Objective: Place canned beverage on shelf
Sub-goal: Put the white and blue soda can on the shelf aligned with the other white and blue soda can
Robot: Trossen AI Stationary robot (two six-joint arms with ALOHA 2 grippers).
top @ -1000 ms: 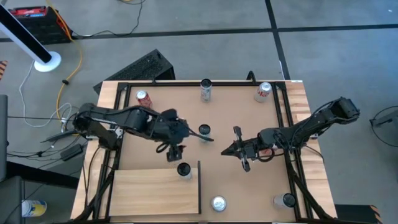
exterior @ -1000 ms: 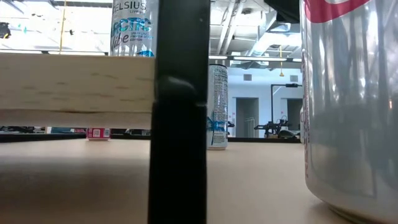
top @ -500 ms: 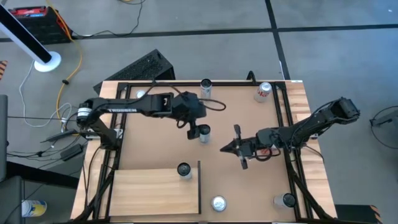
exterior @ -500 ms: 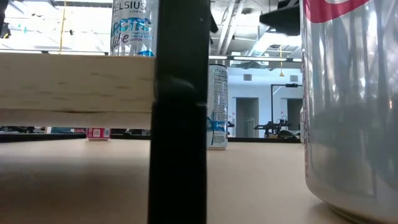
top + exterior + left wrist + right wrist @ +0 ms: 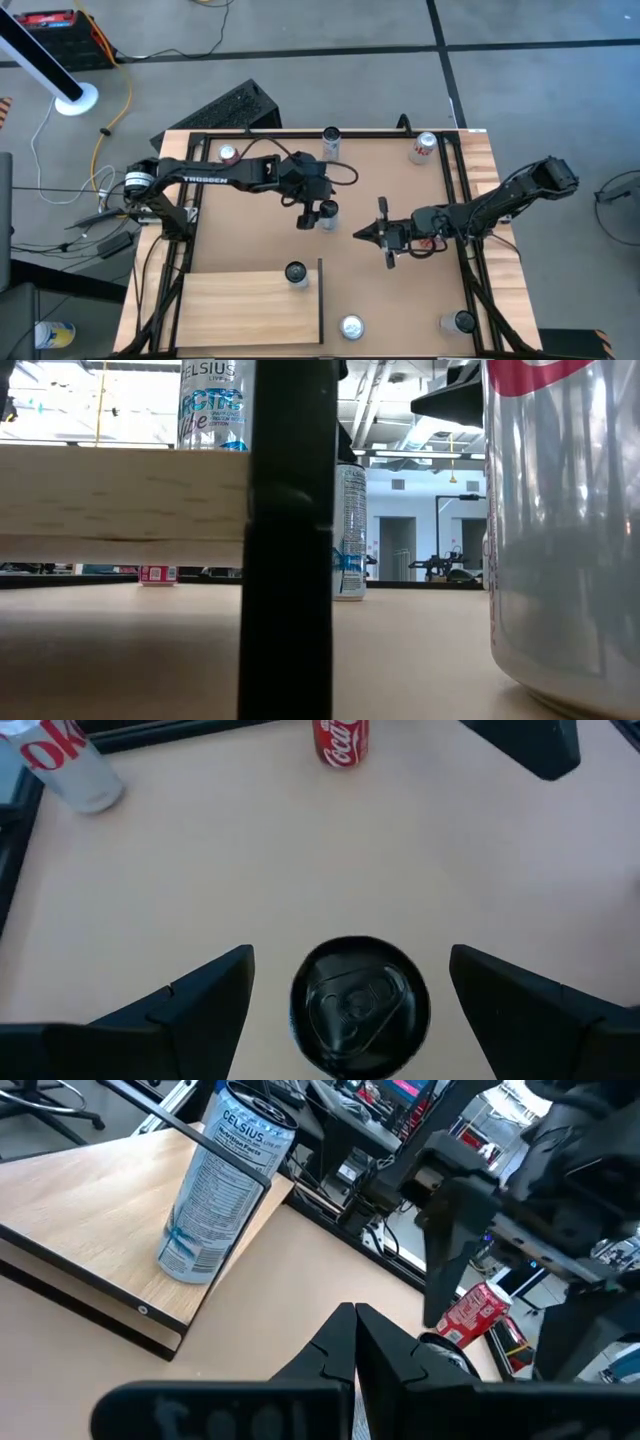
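I will next grab the dark-topped can with my left gripper by its sides just under the lid [image 5: 328,212], to place this canned beverage on the shelf [image 5: 250,310].
The shelf [image 5: 250,310] is a pale wood board at the table's near left, with a black rail [image 5: 320,300] along its right side. A Celsius can [image 5: 295,272] stands upright on its far right corner and also shows in the right wrist view [image 5: 215,1185]. A dark-topped can [image 5: 329,209] stands upright on the tabletop near the middle. My left gripper [image 5: 320,212] is open above it. In the left wrist view its fingers [image 5: 200,995] stand on either side of the can [image 5: 360,1010] with gaps. My right gripper [image 5: 385,236] is shut and empty, right of that can.
More cans stand on the brown tabletop: a silver-topped red can [image 5: 228,154] at the far left, one [image 5: 331,140] at the far middle, a silver one [image 5: 424,148] at the far right, and two [image 5: 351,326] [image 5: 460,322] near the front edge. A Coca-Cola can [image 5: 342,740] stands beyond the left gripper.
My left gripper has gone from just beyond the shelf's Celsius can toward the table's far and right side. It now stands around the dark-topped can in the middle. The Celsius can stays upright on the shelf.
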